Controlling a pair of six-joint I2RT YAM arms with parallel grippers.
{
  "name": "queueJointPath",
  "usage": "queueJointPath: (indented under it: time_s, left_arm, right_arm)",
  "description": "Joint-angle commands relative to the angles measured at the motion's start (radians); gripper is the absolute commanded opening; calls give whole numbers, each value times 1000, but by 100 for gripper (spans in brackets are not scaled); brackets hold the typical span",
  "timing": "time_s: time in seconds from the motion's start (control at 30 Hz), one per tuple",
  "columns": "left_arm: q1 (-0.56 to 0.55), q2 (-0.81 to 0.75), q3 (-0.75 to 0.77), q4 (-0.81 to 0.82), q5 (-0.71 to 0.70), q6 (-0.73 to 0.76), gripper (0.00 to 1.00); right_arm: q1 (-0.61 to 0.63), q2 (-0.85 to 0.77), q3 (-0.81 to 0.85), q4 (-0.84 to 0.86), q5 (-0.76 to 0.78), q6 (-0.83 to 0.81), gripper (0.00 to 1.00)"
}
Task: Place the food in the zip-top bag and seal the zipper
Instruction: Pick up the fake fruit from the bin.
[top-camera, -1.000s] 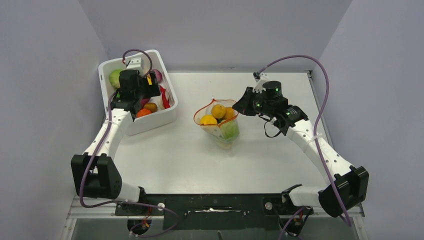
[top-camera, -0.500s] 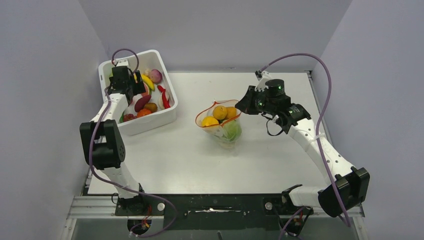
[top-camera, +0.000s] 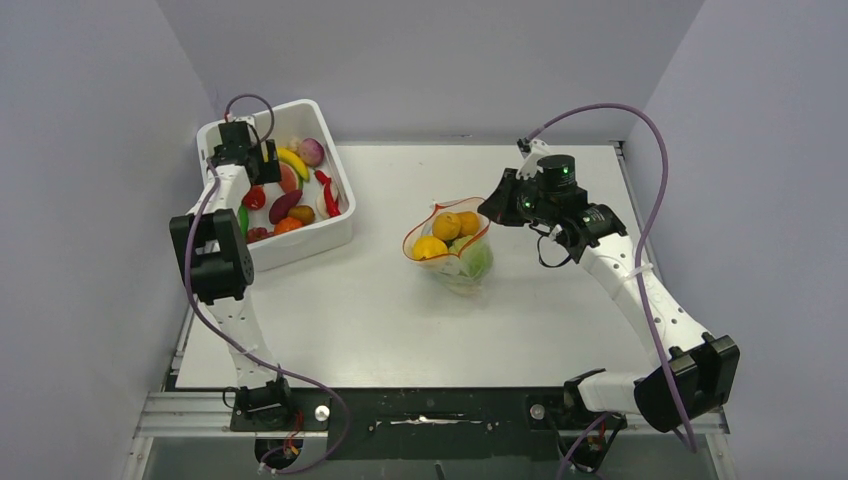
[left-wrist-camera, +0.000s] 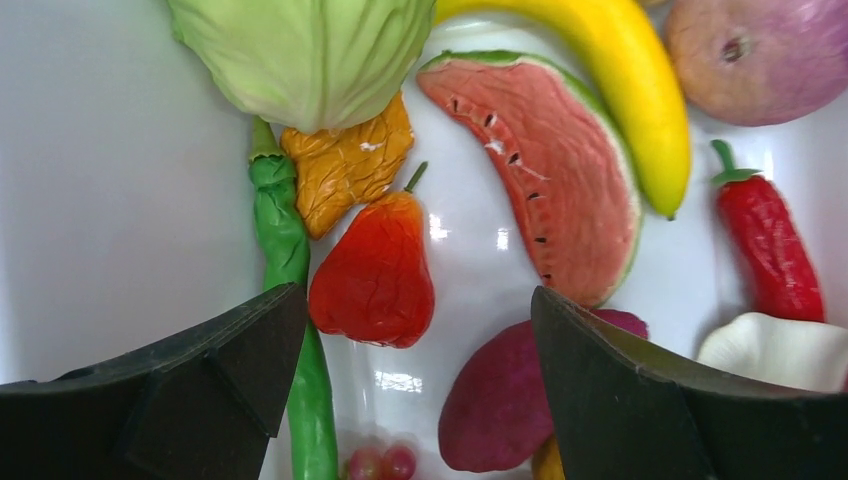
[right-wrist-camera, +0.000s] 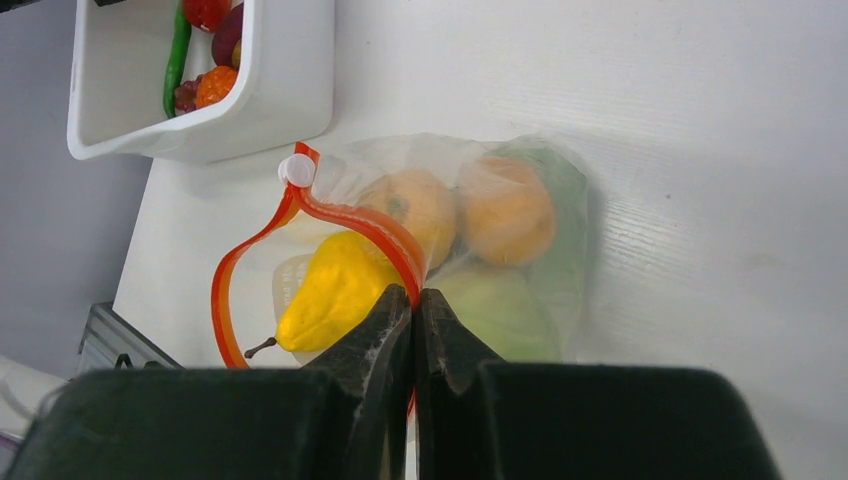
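I should grab the red pear-shaped fruit (left-wrist-camera: 375, 275) across its wide base with my left gripper. Its narrow stem end then stays free to go into the zip-top bag.
The clear zip-top bag (top-camera: 452, 248) stands mid-table with its mouth open, ringed by the red-orange zipper (right-wrist-camera: 352, 222). Inside are a yellow pear (right-wrist-camera: 335, 290), two orange fruits (right-wrist-camera: 510, 218) and green lettuce (right-wrist-camera: 500, 305). My right gripper (right-wrist-camera: 412, 297) is shut on the zipper strip at the bag's right rim. My left gripper (left-wrist-camera: 420, 330) is open and empty, low inside the white tub (top-camera: 330, 228), above a red pear-shaped fruit (left-wrist-camera: 375, 275) and a dark purple piece (left-wrist-camera: 500, 400). More food lies there: banana (left-wrist-camera: 610, 80), watermelon slice (left-wrist-camera: 550, 160), red chilli (left-wrist-camera: 770, 240), cabbage (left-wrist-camera: 305, 50).
The white tub stands at the back left against the left wall. A green chilli (left-wrist-camera: 290, 300), small grapes (left-wrist-camera: 380, 462) and a pinkish onion (left-wrist-camera: 760, 50) also lie in it. Grey walls close the table on three sides.
My left arm stretched out and its gripper moved to the tub's far left end, lower over the food. My right gripper pulled the bag a little to the right.
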Motion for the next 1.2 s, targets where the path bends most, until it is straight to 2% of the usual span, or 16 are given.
queueJointPath:
  time_s: [0.0,0.53,0.67,0.97,1.17]
  left_arm:
    - [26,38,74,-58,40,30,83]
    - [29,114,115,-72,22,90,79]
    - [29,131,128,-73,20,96,75]
    - [29,129,131,-84,25,111,58]
    - [28,121,132,-80,26,110,57]
  right_arm:
    - [-10,-2,58,54,-21,-6,2]
    - [-13,-21,48,53,-14,-1,2]
    - [-13,-28,46,50,-10,0,2]
    - [-13,-41,35,54,-9,6,2]
    - [-13,-48,32,53,-12,7,2]
